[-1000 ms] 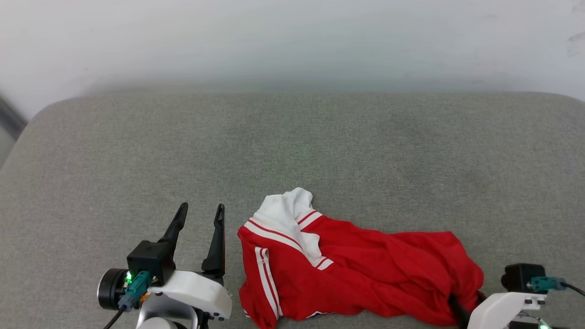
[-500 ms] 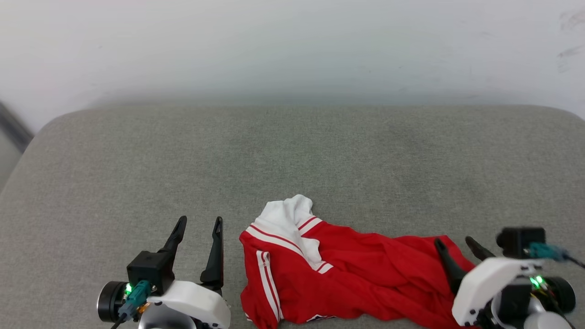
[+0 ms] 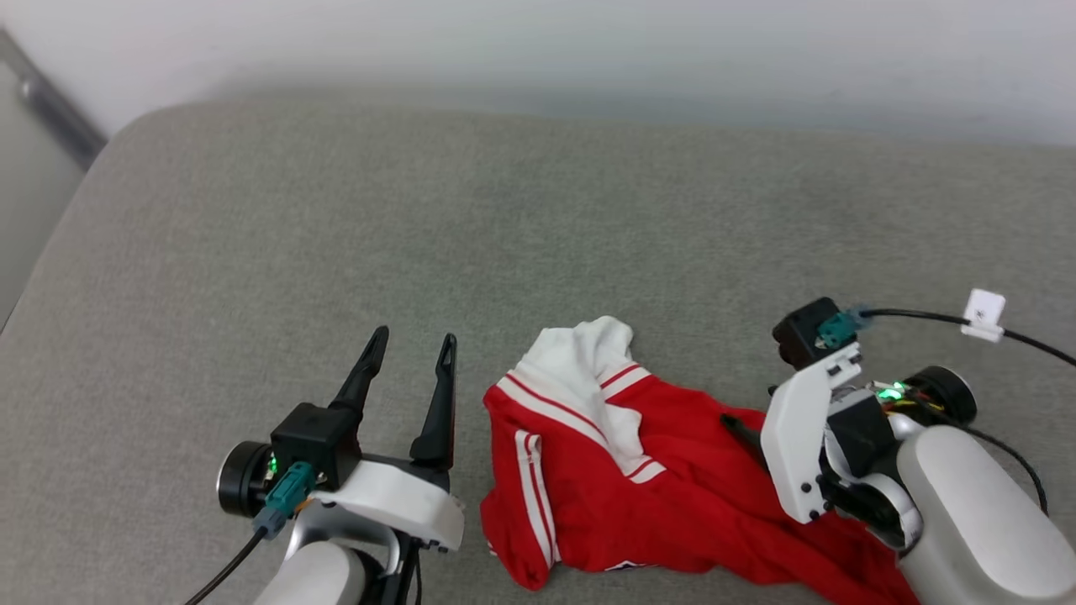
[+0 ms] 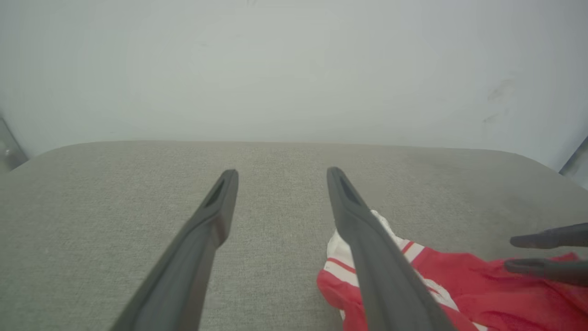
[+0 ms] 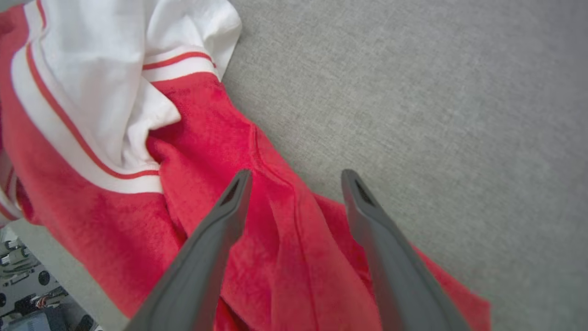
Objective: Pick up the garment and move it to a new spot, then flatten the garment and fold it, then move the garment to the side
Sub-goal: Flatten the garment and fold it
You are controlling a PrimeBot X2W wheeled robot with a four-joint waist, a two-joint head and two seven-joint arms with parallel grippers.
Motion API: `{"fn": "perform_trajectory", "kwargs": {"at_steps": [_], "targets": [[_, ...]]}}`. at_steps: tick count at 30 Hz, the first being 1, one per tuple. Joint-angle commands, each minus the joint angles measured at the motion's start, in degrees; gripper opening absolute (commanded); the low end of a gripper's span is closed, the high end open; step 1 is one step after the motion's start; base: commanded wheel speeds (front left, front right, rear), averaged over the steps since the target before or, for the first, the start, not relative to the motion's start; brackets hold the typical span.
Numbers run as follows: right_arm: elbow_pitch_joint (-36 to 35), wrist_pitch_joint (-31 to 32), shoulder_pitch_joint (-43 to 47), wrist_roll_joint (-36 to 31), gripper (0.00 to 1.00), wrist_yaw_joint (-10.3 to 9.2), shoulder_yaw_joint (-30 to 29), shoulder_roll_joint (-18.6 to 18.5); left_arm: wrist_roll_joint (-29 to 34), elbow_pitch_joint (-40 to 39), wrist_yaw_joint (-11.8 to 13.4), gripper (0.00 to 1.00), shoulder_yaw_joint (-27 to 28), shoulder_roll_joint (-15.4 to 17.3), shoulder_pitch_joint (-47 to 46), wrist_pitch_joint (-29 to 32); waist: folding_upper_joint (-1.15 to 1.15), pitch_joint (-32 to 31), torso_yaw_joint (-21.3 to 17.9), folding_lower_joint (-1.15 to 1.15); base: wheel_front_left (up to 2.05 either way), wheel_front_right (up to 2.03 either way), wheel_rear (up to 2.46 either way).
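The left gripper grabs the bunched edge of its white sleeve (image 3: 603, 331) next, since the garment's red body (image 3: 696, 484) lies slack.
The garment (image 3: 672, 496), red with a white sleeve and red-striped seams, lies crumpled on the grey cushion (image 3: 538, 235) near its front edge. My left gripper (image 3: 414, 340) stands open just left of the garment, touching nothing; in the left wrist view the left gripper (image 4: 282, 174) points at the far wall with the garment (image 4: 459, 285) at the lower right. My right gripper (image 3: 740, 428) hovers open over the garment's red middle. From its wrist camera the right gripper (image 5: 296, 174) straddles a red fold near the garment's (image 5: 206, 138) far edge, nothing pinched between the fingers.
A pale wall (image 3: 588, 50) runs behind the cushion. The cushion's rounded left edge (image 3: 59, 244) drops off beside a dark strip. A cable with a white tag (image 3: 983, 311) trails from my right wrist. Bare grey cushion lies beyond and left of the garment.
The camera has turned and tilted. My right gripper has risen from the garment's right end, opened fully and moved left over its middle. The garment and my left gripper stay put.
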Motion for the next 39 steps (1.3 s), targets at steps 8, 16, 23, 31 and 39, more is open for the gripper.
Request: {"fn": "perform_trajectory", "kwargs": {"at_steps": [8,16,23,31,39], "targets": [[10.34,4.00,-6.94,7.30,1.00,-0.03,11.89,-2.55,0.23,2.44,-0.69,1.00,-0.04,-1.93,-2.77,-1.83,0.00,4.49,3.89,0.00,0.00,0.00,0.00],[13.56,3.24,-11.60,10.59,0.00,-0.02,16.71,-2.49,-0.36,3.99,-1.06,1.00,0.55,-2.18,-2.93,-2.55,0.00,3.72,3.39,0.00,0.00,0.00,0.00],[9.12,-4.61,-14.78,9.34,0.00,-0.03,12.01,-2.92,-0.47,4.21,-0.48,1.00,0.97,-1.69,-1.19,-2.83,0.00,1.59,0.84,0.00,0.00,0.00,0.00],[3.71,-10.37,-6.99,5.91,0.00,-0.03,-3.62,-2.90,-0.66,3.63,-0.12,1.00,0.78,-1.22,-0.35,-2.42,0.00,0.10,-1.63,0.00,0.00,0.00,0.00],[3.11,-10.38,11.76,-2.71,0.00,-0.02,-26.51,6.51,-1.12,3.03,0.02,1.00,0.53,-0.50,0.48,-1.84,0.00,-0.23,-2.90,0.00,0.00,0.00,0.00]]}}
